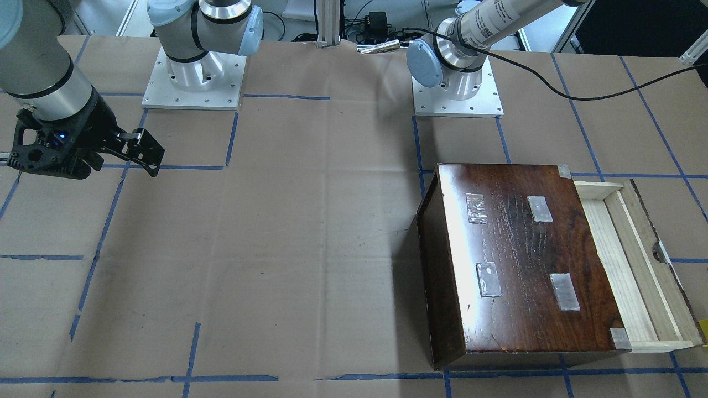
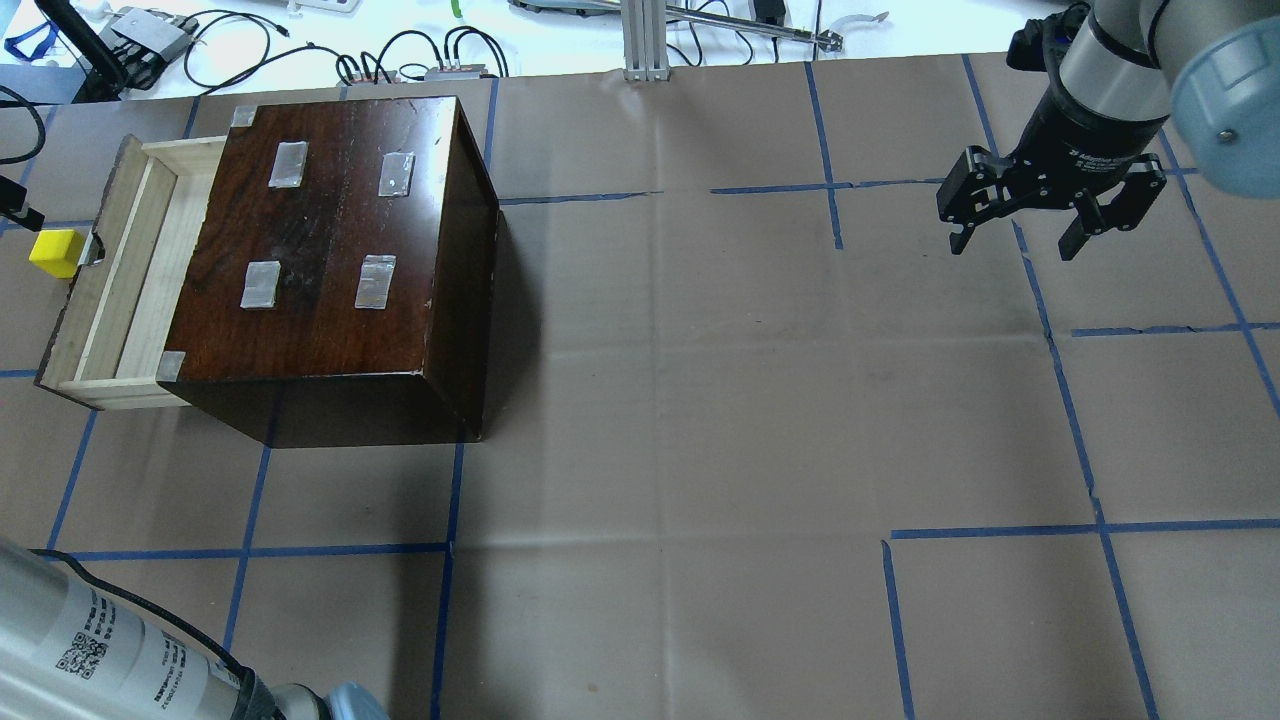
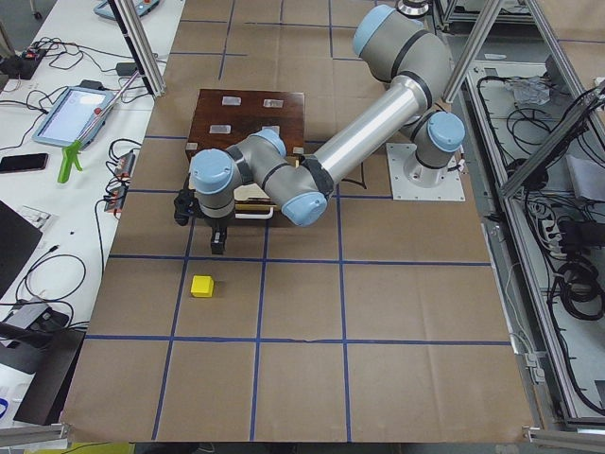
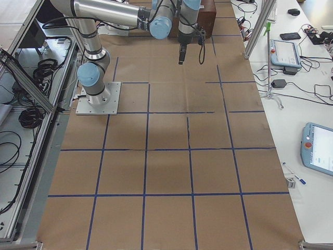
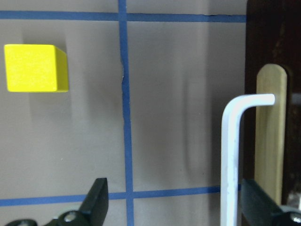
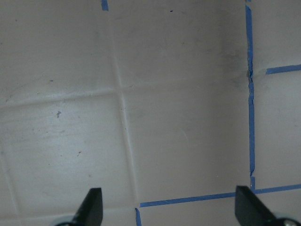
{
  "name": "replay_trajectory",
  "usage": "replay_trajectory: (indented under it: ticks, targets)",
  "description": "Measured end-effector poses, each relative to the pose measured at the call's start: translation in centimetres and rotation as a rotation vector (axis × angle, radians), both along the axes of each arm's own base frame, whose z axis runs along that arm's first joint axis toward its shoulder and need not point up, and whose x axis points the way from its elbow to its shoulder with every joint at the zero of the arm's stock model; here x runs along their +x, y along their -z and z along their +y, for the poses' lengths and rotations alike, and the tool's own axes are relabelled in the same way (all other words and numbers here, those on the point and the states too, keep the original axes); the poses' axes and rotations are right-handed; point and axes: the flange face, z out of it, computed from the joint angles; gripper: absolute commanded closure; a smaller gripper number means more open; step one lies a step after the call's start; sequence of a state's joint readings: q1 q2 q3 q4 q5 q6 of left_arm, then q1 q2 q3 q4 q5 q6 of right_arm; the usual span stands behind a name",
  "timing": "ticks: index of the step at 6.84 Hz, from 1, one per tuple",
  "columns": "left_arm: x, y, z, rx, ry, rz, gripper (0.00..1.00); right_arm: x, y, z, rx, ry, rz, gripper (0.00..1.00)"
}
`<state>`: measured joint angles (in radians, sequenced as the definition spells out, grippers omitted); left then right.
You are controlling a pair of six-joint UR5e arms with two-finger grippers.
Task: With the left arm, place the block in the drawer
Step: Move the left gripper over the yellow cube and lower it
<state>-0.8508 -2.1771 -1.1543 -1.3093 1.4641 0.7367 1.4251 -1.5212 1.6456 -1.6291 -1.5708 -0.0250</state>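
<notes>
The yellow block has to go to the drawer, so my left gripper should grab it by its body [image 5: 36, 68] next.
The yellow block [image 2: 55, 252] lies on the paper just beyond the drawer's front, also in the exterior left view [image 3: 201, 286] and upper left of the left wrist view [image 5: 35, 68]. The pale wood drawer [image 2: 130, 270] stands pulled out of the dark brown box [image 2: 340, 240]; it is empty [image 1: 630, 265]. My left gripper [image 5: 174, 202] is open and hovers by the drawer's front, its white handle [image 5: 230, 155] between the fingers, apart from the block. It also shows in the exterior left view [image 3: 200, 227]. My right gripper [image 2: 1013, 245] is open and empty over bare paper far from the box.
Brown paper with blue tape lines [image 2: 700, 400] covers the table. Both arm bases [image 1: 193, 77] stand at the robot's side. Cables and devices [image 2: 250, 40] lie beyond the far edge. A tablet [image 3: 76, 113] and tools sit on the side bench.
</notes>
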Motion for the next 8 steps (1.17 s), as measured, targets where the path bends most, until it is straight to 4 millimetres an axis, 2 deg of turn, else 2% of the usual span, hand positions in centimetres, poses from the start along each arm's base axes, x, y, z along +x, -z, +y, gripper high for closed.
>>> replay_trajectory:
  ticks: [3,4,6,8]
  targets:
    - [5.3,1.1,-5.6,-0.008,0.007,-0.009,0.01,0.0,0.1,0.0,0.001,0.000,0.000,0.00]
    - [6.6,2.4,-6.9,-0.002,0.019,-0.004,0.01,0.0,0.1,0.0,0.001,-0.001,0.000,0.00]
    - [7.9,7.2,-8.4,0.027,0.039,0.020,0.02,0.0,0.0,0.0,0.001,0.000,0.000,0.00]
    - [8.5,11.5,-8.8,0.058,0.054,0.046,0.02,0.0,0.0,0.0,0.000,0.000,0.000,0.00]
